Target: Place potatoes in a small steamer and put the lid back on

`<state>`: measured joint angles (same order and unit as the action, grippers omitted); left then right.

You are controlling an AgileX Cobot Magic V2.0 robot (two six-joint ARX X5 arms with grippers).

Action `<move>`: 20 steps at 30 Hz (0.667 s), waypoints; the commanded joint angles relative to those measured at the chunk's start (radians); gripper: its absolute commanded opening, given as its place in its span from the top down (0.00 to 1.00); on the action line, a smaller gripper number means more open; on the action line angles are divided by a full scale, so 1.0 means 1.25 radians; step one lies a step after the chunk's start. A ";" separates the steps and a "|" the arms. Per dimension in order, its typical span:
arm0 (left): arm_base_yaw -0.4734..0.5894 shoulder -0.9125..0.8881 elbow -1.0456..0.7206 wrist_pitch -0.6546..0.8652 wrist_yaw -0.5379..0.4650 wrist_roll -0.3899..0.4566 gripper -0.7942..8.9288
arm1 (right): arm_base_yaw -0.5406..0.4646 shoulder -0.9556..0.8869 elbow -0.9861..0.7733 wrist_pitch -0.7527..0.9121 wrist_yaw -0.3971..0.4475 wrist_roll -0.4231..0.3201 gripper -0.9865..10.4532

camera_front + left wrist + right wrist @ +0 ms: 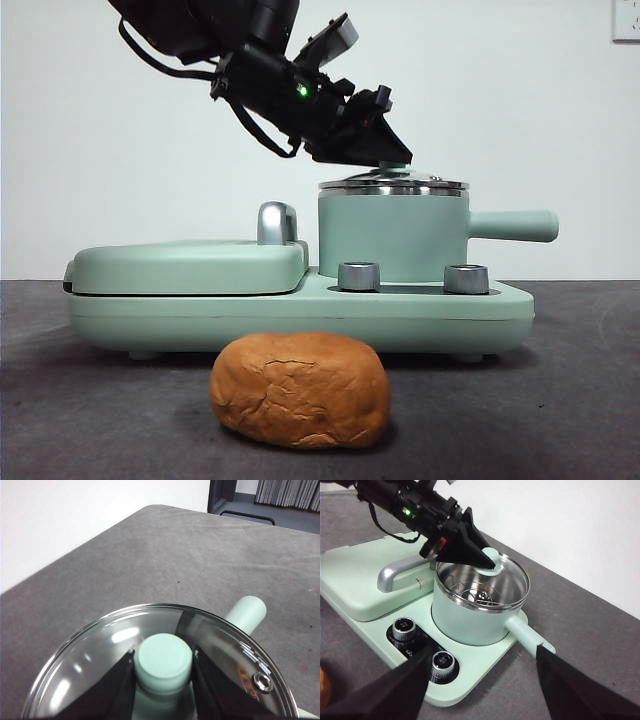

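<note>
My right gripper grabs the bread roll across its rounded middle (pixel 300 390) next, to get it into the small steamer (pixel 392 238).
The bread roll (pixel 300 390), an orange-brown crusty lump, lies on the table in front of the appliance. The small mint-green saucepan (pixel 392 238) stands on the base, its handle (pixel 512 226) pointing right. The glass lid (pixel 393 184) sits on its steel rim. My left gripper (pixel 385 150) comes down from the upper left and is shut on the lid's mint-green knob (pixel 164 661), one jaw on each side. In the right wrist view the saucepan (pixel 470 620), the lid (pixel 515 580) and the left gripper (pixel 480 555) show. My right gripper (pixel 484 652) is open and empty, in front of the appliance.
The flat mint-green griddle cover (pixel 190 265) with its chrome handle (pixel 277 222) lies left of the saucepan. Two steel dials (pixel 359 276) (pixel 466 278) stand on the base (pixel 420 310) in front of it. A dark grey table (pixel 560 400) extends all around.
</note>
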<state>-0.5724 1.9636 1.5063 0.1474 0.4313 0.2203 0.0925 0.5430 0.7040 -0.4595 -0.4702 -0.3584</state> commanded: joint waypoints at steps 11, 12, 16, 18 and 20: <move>0.034 -0.188 0.021 -0.115 0.002 -0.021 0.91 | 0.004 0.003 0.013 0.007 -0.001 0.011 0.63; 0.042 -0.201 0.021 -0.130 0.002 -0.026 0.91 | 0.004 0.003 0.013 0.007 -0.001 0.011 0.63; 0.087 -0.249 0.021 -0.193 0.010 -0.042 0.91 | 0.005 0.003 0.013 0.006 -0.001 0.011 0.63; 0.109 -0.272 0.020 -0.226 0.021 -0.043 0.91 | 0.012 0.003 0.013 0.002 -0.001 0.011 0.63; 0.135 -0.300 0.019 -0.263 0.036 -0.042 0.90 | 0.026 0.004 0.013 -0.009 -0.001 0.011 0.63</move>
<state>-0.4007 1.6135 1.5059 -0.2085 0.4595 0.1787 0.1188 0.5430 0.7040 -0.4713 -0.4690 -0.3584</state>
